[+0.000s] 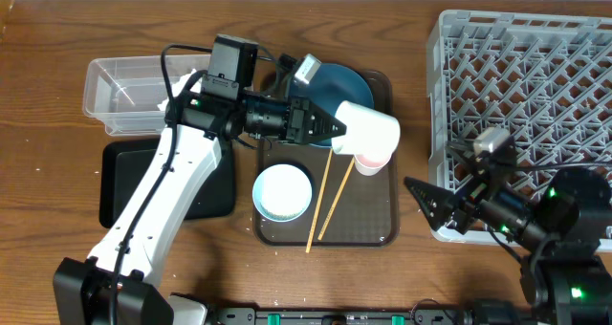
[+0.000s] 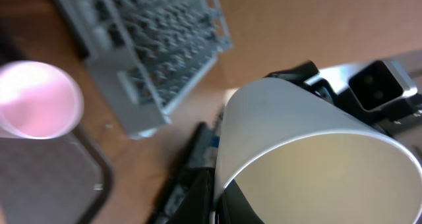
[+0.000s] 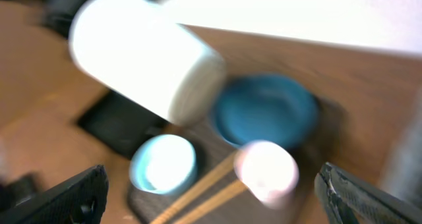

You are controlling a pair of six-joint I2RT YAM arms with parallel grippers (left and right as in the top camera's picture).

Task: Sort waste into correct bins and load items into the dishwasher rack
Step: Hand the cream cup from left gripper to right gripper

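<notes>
The cup's rim should stay free to go opening first into the dishwasher rack (image 1: pixel 535 96), so my right gripper will next grab the whitish cup's base end (image 1: pixel 391 135).
My left gripper (image 1: pixel 337 127) is shut on the rim of the pale whitish cup (image 1: pixel 367 130), held on its side above the brown tray; the cup fills the left wrist view (image 2: pixel 310 151). The pink cup (image 1: pixel 372 160) stands under it, and also shows in the left wrist view (image 2: pixel 36 99). The dark blue plate (image 1: pixel 335 84), white bowl (image 1: pixel 282 191) and two chopsticks (image 1: pixel 327 203) lie on the tray. The grey dishwasher rack (image 1: pixel 535 96) is at the right. My right gripper (image 1: pixel 430 205) is open and empty by the rack's near-left corner. A white tissue (image 1: pixel 177 88) lies in the clear tub (image 1: pixel 120 96).
The brown serving tray (image 1: pixel 378 231) sits in the middle. The black tray (image 1: pixel 129 186) lies at the left under my left arm. The right wrist view is blurred and shows the whitish cup (image 3: pixel 145 59), plate (image 3: pixel 264 112), bowl (image 3: pixel 161 161) and pink cup (image 3: pixel 267 171).
</notes>
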